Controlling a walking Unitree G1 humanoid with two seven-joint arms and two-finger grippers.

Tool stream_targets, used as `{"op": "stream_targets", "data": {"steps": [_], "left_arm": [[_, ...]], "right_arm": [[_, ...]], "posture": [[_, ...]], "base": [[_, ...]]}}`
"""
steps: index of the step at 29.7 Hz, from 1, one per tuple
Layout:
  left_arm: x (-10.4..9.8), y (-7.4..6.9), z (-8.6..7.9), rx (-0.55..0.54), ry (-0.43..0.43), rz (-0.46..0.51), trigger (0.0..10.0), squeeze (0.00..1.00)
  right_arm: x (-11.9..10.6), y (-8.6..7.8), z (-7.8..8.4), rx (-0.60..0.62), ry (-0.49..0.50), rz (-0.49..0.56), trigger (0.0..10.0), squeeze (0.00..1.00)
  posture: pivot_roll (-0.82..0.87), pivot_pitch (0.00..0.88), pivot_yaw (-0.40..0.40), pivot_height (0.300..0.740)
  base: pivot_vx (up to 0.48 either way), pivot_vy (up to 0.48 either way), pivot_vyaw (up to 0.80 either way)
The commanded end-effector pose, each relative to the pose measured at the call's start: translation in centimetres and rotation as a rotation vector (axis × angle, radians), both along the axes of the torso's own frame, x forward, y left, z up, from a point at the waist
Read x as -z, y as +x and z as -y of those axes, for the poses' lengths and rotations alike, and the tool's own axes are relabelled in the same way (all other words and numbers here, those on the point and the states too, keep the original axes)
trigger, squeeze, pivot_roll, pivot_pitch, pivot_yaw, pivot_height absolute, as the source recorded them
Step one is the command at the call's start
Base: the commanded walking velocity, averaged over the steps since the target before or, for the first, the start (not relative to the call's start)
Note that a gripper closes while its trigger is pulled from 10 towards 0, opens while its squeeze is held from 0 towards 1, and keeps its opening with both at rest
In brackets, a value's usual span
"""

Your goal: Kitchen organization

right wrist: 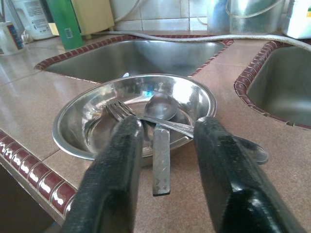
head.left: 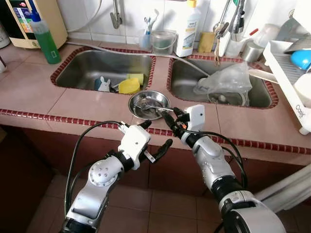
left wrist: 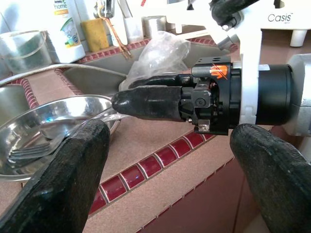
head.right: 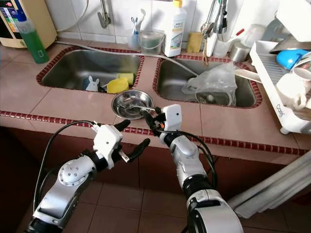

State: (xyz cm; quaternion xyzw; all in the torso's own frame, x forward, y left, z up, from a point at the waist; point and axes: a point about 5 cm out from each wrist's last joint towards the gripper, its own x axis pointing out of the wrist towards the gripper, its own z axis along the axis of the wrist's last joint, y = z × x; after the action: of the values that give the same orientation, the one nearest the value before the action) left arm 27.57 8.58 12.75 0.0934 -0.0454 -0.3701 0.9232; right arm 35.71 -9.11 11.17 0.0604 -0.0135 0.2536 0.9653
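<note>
I need to grab the spoon next with my right gripper, by its handle jutting past the steel bowl's rim (right wrist: 161,170), because the spoon's bowl (right wrist: 161,106) rests down in the steel bowl under the fork.
A shallow steel bowl (head.left: 149,104) sits on the pink counter between the two sinks, near the front edge. A fork (right wrist: 121,110) and a spoon (right wrist: 162,104) lie in it, their handles sticking out over the near rim. My right gripper (head.left: 171,118) is low at that rim, open, its two fingers (right wrist: 116,165) straddling the handles without closing on them. My left gripper (head.left: 156,135) hangs open just off the counter's front edge, below and in front of the bowl, holding nothing. The left wrist view looks at the right gripper's finger (left wrist: 150,102).
The left sink (head.left: 80,73) holds a yellow sponge (head.left: 129,86); the right sink (head.left: 182,80) holds a crumpled plastic bag (head.left: 226,80). A white dish rack (head.left: 291,82) stands at the right. A green bottle (head.left: 46,41) and a soap bottle (head.left: 188,29) stand behind the sinks.
</note>
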Motion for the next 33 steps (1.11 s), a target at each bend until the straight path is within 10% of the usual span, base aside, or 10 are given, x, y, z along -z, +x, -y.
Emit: {"op": "stream_targets", "data": {"steps": [1, 12, 13, 14, 33], "left_arm": [[-0.6, 0.1, 0.0, -0.004, -0.004, 0.023, 10.0, 0.00], [-0.8, 0.1, 0.1, -0.001, -0.007, 0.025, 10.0, 0.00], [-0.8, 0.1, 0.1, -0.001, -0.007, 0.025, 10.0, 0.00], [-0.8, 0.1, 0.1, -0.001, -0.007, 0.025, 10.0, 0.00], [-0.8, 0.1, 0.1, -0.001, -0.008, 0.026, 10.0, 0.00]], "right_arm": [[-0.4, 0.3, 0.0, 0.012, 0.023, 0.005, 0.0, 0.00], [0.4, 0.1, -0.1, 0.005, 0.027, -0.039, 0.0, 0.00], [0.4, 0.1, -0.1, 0.003, 0.025, -0.042, 1.7, 0.00], [0.6, 0.0, -0.2, 0.000, 0.023, -0.050, 10.0, 0.00], [1.0, 0.0, -0.1, 0.013, 0.024, -0.078, 10.0, 0.00]], "posture": [[-0.03, 0.082, -0.012, 0.740], [-0.03, 0.085, -0.013, 0.740], [-0.03, 0.085, -0.012, 0.740], [-0.03, 0.085, -0.012, 0.740], [-0.02, 0.080, -0.013, 0.740]], "base": [[0.000, 0.000, 0.00], [0.000, 0.000, 0.00], [0.000, 0.000, 0.00], [0.000, 0.000, 0.00], [0.000, 0.000, 0.00]]}}
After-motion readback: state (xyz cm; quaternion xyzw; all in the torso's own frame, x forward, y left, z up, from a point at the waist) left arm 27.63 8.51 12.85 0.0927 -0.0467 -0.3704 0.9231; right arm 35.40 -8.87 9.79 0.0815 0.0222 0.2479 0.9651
